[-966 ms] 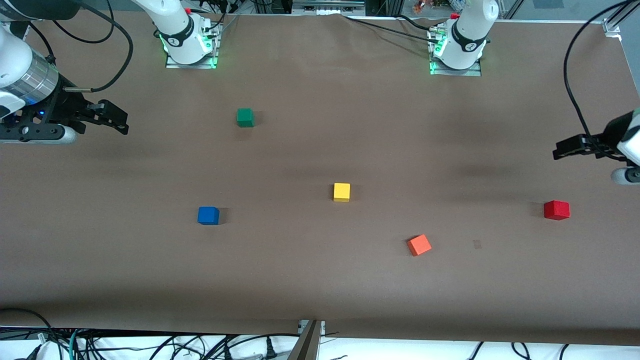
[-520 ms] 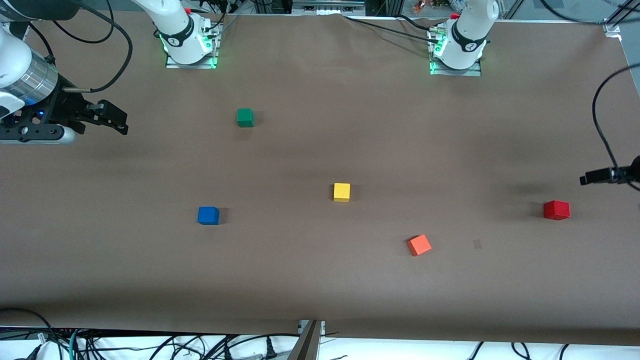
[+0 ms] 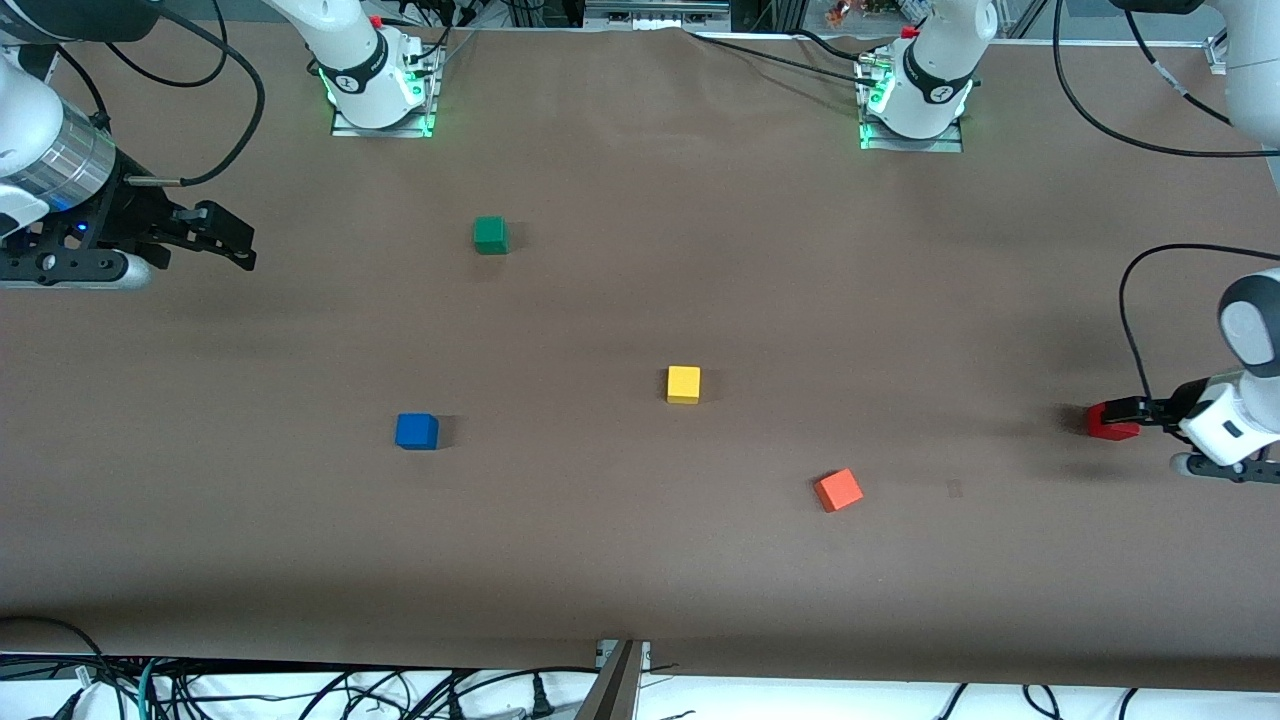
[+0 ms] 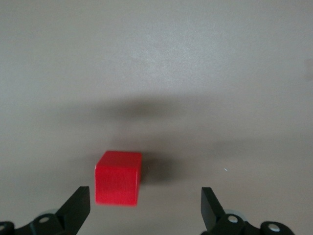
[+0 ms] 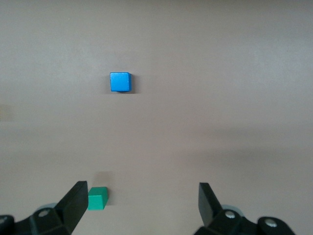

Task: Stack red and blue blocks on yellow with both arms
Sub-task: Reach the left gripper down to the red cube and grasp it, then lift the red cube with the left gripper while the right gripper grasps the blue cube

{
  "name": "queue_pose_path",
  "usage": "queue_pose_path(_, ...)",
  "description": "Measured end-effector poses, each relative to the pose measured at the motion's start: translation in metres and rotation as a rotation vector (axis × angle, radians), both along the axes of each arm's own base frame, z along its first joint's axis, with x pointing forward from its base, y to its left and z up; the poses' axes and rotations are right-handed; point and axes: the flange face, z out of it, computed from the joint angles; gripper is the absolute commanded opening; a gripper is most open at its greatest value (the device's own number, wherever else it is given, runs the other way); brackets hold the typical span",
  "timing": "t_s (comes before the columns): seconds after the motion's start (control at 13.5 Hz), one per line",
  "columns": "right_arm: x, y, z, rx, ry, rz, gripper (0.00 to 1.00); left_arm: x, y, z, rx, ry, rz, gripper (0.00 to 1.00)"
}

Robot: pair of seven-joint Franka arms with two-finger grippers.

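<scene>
The robot next needs to grip the red block by its opposite sides with its left gripper, to stack the red block on the yellow block.
The red block sits near the left arm's end of the table. My left gripper hangs low over it, partly covering its top. In the left wrist view the gripper is open and empty, and the red block lies just ahead of the fingertips, close to one finger. The yellow block sits mid-table. The blue block lies toward the right arm's end. My right gripper waits, raised over the right arm's end of the table. In the right wrist view it is open and empty, with the blue block well ahead of it.
A green block sits farther from the front camera than the blue one; it also shows in the right wrist view. An orange block lies nearer the front camera than the yellow one, toward the left arm's end. Black cables loop over both table ends.
My left arm has swung down from the table's edge, and its gripper now hangs over the red block. The right arm and all blocks have not moved.
</scene>
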Motion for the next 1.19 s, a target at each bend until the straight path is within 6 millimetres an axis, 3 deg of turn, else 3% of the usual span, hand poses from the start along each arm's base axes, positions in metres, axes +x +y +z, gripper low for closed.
queue_pose_path(0.3,0.007,0.001,0.004,0.003,-0.022,0.001,1.00,-0.015,0.046,-0.033,0.010,-0.054,-0.096,1.00)
queue_pose_path(0.52,0.018,0.003,0.002,0.003,-0.025,0.002,1.00,-0.022,0.056,-0.053,0.000,-0.040,-0.091,1.00)
queue_pose_path(0.67,0.025,0.004,-0.014,-0.001,0.001,0.001,1.00,-0.020,0.049,-0.057,-0.009,-0.037,-0.091,1.00)
queue_pose_path(0.89,0.044,0.003,-0.064,-0.012,0.079,-0.004,1.00,-0.020,0.044,-0.059,-0.014,-0.034,-0.092,1.00)
queue_pose_path(0.97,0.051,0.004,-0.086,-0.017,0.109,-0.005,1.00,-0.021,0.044,-0.060,-0.015,-0.032,-0.092,0.71)
queue_pose_path(1.19,0.074,0.008,-0.136,-0.016,0.115,0.004,1.00,-0.023,0.043,-0.063,-0.018,-0.026,-0.092,0.16)
